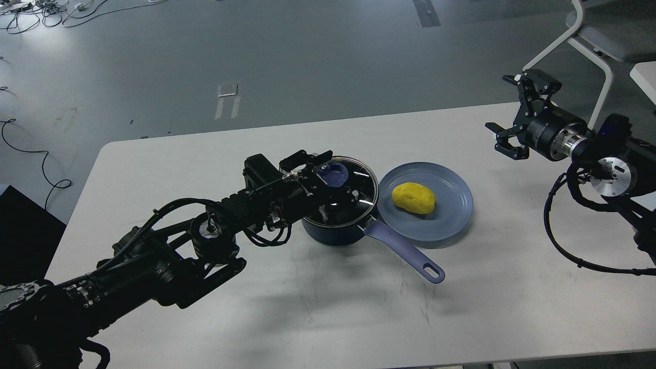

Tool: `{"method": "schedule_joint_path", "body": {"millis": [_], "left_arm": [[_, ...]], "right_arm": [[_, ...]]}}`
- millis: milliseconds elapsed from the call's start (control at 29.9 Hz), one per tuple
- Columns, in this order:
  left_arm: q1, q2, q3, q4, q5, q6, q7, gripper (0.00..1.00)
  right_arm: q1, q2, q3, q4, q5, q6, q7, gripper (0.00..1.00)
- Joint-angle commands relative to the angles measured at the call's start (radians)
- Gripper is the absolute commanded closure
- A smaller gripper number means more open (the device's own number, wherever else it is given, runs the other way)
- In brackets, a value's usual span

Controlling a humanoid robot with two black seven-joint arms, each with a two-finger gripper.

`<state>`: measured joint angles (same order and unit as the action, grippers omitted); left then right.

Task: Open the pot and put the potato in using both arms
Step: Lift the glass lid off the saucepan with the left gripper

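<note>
The glass lid (359,192) is too wide for the fingers. My left gripper next needs to grab the lid's narrow purple knob (333,175) to open the pot.
The dark navy pot (333,233) stands mid-table with its glass lid (359,192) on and its lavender handle (405,251) pointing front-right. My left gripper (330,177) is low over the lid, open, with one finger (307,156) behind the purple knob (334,174) and the other in front of it. I cannot tell whether the fingers touch the knob. The yellow potato (413,198) lies on the light-blue plate (453,220) just right of the pot. My right gripper (515,113) hangs open and empty above the table's far right, well away from the potato.
The white table (307,318) ends close behind the pot and plate at its far edge. A white chair (589,46) stands behind the right arm. My right arm's cables (558,246) loop over the table's right side.
</note>
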<state>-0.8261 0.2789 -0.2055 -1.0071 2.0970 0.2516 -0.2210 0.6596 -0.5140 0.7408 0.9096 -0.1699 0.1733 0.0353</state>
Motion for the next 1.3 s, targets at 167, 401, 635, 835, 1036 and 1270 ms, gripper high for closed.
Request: {"method": "schedule_joint_path", "body": {"millis": [167, 401, 635, 835, 1036, 1270], "left_arm": [[0.016, -0.001, 0.000, 0.035, -0.005, 0.000, 0.000, 0.02], [0.030, -0.001, -0.002, 0.035, -0.006, 0.000, -0.001, 0.02], [0.032, -0.001, -0.002, 0.035, -0.026, 0.000, 0.000, 0.05], [0.032, -0.003, -0.002, 0.035, -0.052, 0.000, 0.000, 0.05], [0.033, -0.004, -0.002, 0.035, -0.052, 0.000, 0.002, 0.05], [0.032, -0.026, -0.002, 0.051, -0.052, 0.000, 0.006, 0.13]], "right_arm": [[-0.002, 0.000, 0.000, 0.000, 0.000, 0.000, 0.002, 0.00], [-0.003, 0.000, 0.000, -0.006, 0.000, 0.000, 0.002, 0.00], [-0.009, 0.000, -0.001, -0.017, 0.000, 0.000, 0.003, 0.00], [-0.009, 0.003, -0.001, -0.029, 0.000, 0.000, 0.003, 0.00], [-0.009, 0.002, -0.001, -0.032, 0.000, 0.000, 0.003, 0.00], [-0.008, 0.002, -0.026, -0.037, 0.000, 0.000, 0.006, 0.00]]}}
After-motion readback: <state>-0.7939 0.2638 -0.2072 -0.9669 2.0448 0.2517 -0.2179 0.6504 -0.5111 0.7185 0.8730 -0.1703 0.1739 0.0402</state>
